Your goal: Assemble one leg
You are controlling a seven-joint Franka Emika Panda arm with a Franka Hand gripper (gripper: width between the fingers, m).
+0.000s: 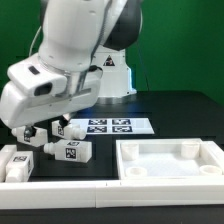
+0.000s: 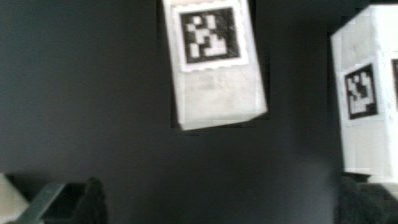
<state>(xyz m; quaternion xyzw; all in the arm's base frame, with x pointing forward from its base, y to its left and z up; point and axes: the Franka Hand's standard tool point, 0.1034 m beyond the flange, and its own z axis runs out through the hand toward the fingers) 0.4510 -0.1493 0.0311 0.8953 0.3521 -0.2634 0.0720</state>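
The robot's fingers are short of the tagged leg, with only table between them. The gripper needs to move toward the leg first and then close on it.
In the exterior view my gripper (image 1: pixel 32 132) hangs low over the table's left side, just left of two white legs with black-and-white tags. One leg (image 1: pixel 72 150) lies on the dark table and a second leg (image 1: pixel 67 128) lies behind it. In the wrist view one leg (image 2: pixel 217 62) lies ahead of the jaws with its tag showing, and another leg (image 2: pixel 365 95) sits at the picture's edge. My gripper (image 2: pixel 222 205) is open and empty. One dark fingertip (image 2: pixel 75 200) shows at each lower corner, with bare table between them.
The large white tray-shaped part (image 1: pixel 170 150) lies at the exterior view's right front. The marker board (image 1: pixel 112 126) lies behind the legs. More white parts (image 1: pixel 17 163) lie at the left front edge. The arm's base (image 1: pixel 112 75) stands at the back.
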